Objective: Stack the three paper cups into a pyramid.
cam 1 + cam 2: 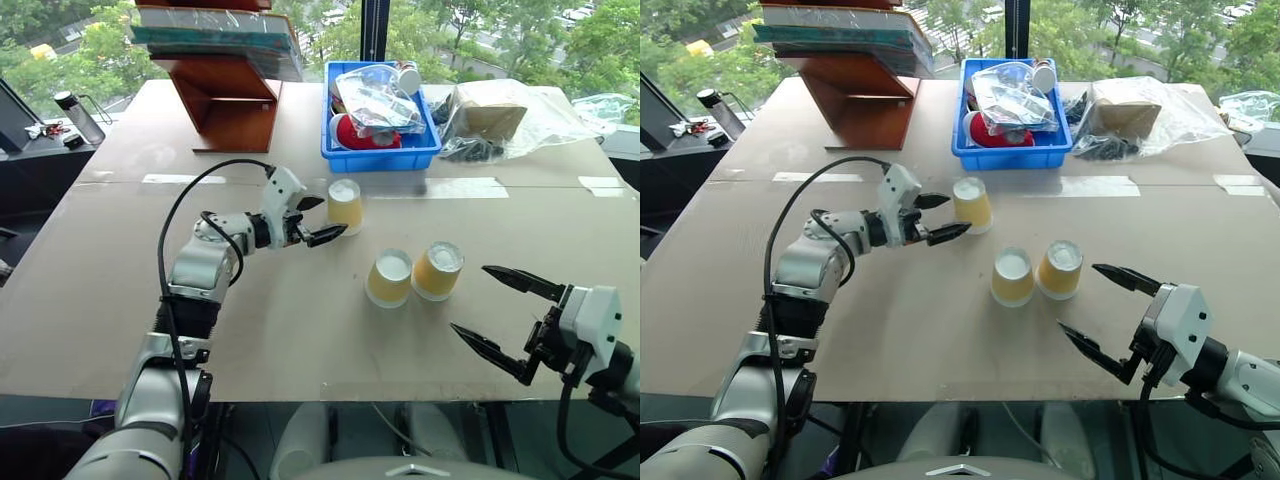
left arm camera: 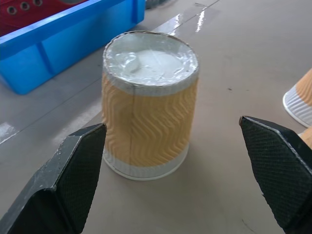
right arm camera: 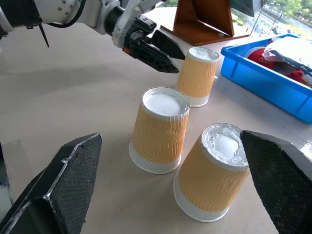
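Note:
The left wrist view shows table between the far cup's lower rim (image 2: 146, 171) and the fingers, so my left gripper should move about 4 cm toward the cup and about 1 cm down first, then close on it.
Three paper cups stand upside down on the brown table, white bases up. The far cup (image 1: 345, 206) is alone; my left gripper (image 1: 331, 217) is open just to its left, fingertips close to its side and not touching. In the left wrist view this cup (image 2: 148, 117) stands ahead of the two spread fingers (image 2: 73, 175). The other two cups (image 1: 388, 277) (image 1: 438, 270) stand side by side nearer me, almost touching. My right gripper (image 1: 468, 297) is open to their right, holding nothing.
A blue bin (image 1: 335, 150) with a plastic-wrapped container sits behind the far cup. A wooden stand with books (image 1: 225, 95) is at the back left, a clear bag with a brown box (image 1: 500, 115) at the back right. The table's front edge (image 1: 330, 385) is near.

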